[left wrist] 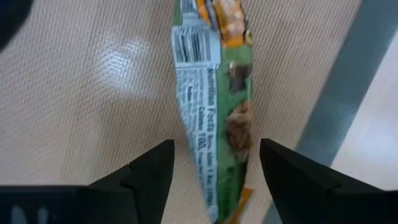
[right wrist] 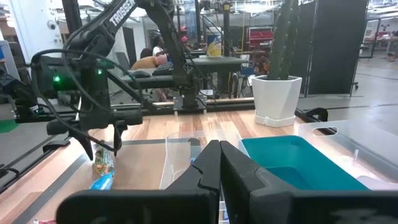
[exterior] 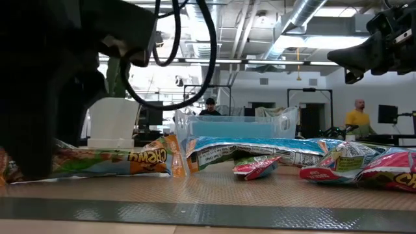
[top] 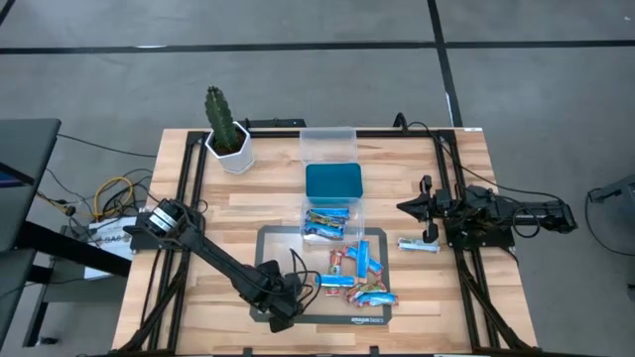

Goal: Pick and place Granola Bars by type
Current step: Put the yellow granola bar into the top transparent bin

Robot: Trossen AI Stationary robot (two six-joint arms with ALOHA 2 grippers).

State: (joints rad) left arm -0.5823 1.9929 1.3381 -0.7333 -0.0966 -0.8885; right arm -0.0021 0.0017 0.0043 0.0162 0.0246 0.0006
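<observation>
I should next use my left gripper to grab the green granola bar by its end (left wrist: pixel 225 190) opposite the barcode, so I can place it in the empty clear tub.
A green-brown granola bar (left wrist: pixel 214 106) with orange ends lies flat on the grey mat (top: pixel 276 246); the low view shows it as the green and orange wrapper (exterior: pixel 110 160). My left gripper (left wrist: pixel 216 171) hangs open over the mat's near part (top: pixel 296 296), one finger on each side of this bar's end, with bare mat showing in both gaps. Several blue and red bars (top: pixel 359 273) lie on the mat to its right. My right gripper (top: pixel 415 208) is shut and waits above the table's right side.
A clear tub holding blue bars (top: pixel 327 224), a teal tub (top: pixel 333 181) and an empty clear tub (top: pixel 329 144) stand in a row behind the mat. One blue bar (top: pixel 419 245) lies alone near the right arm. A potted cactus (top: pixel 228 139) stands at the far left.
</observation>
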